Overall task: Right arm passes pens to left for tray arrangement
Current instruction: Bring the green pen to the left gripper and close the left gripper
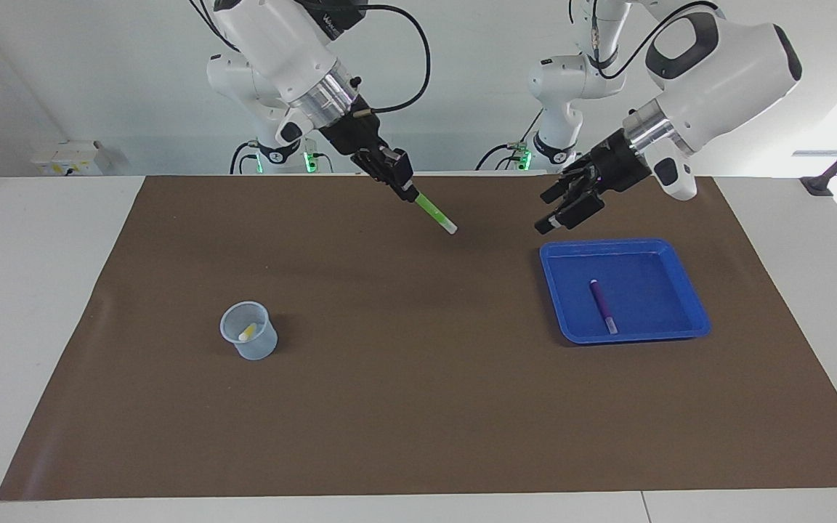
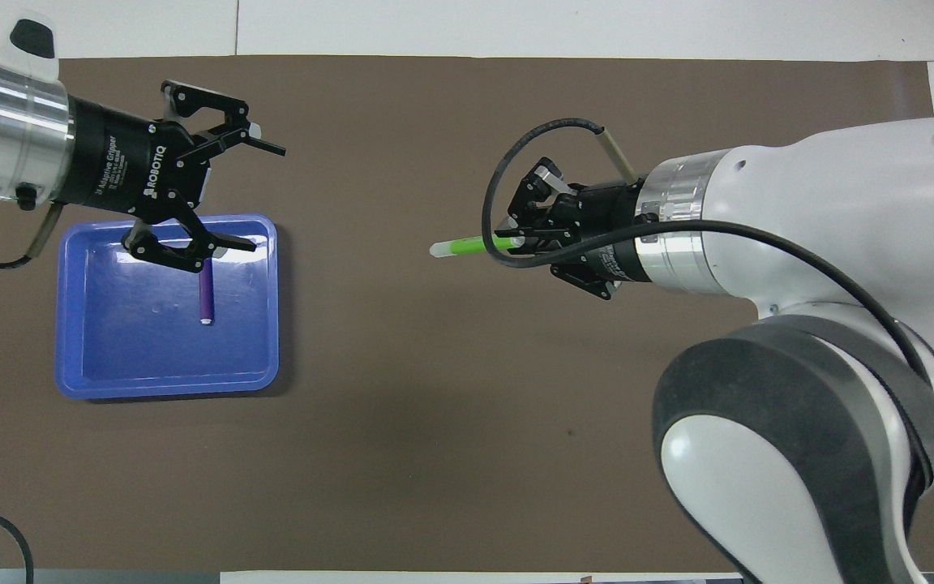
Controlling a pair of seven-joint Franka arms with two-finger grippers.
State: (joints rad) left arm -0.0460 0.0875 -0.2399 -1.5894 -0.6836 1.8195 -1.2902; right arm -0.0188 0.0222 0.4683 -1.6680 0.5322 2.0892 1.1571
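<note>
The left gripper should next grab the green pen by its bare pale end [image 2: 443,249], because the fingers of the right gripper cover the pen's other end.
My right gripper [image 1: 405,187] is shut on the green pen [image 1: 434,212] and holds it in the air over the middle of the brown mat. The pen's pale end points toward my left gripper, with a clear gap between them. In the overhead view the right gripper [image 2: 520,237] and the green pen [image 2: 471,243] show the same. My left gripper [image 1: 543,212] is open and empty, raised by the edge of the blue tray [image 1: 687,290]; it also shows in the overhead view [image 2: 266,197]. The purple pen [image 1: 603,306] lies in the tray [image 2: 126,332], seen from overhead too [image 2: 206,297]. The yellow pen [image 1: 246,333] stands in a clear cup.
The clear bluish cup [image 1: 248,331] stands on the brown mat [image 1: 418,378] toward the right arm's end; the right arm hides it in the overhead view. White table surface borders the mat on all sides.
</note>
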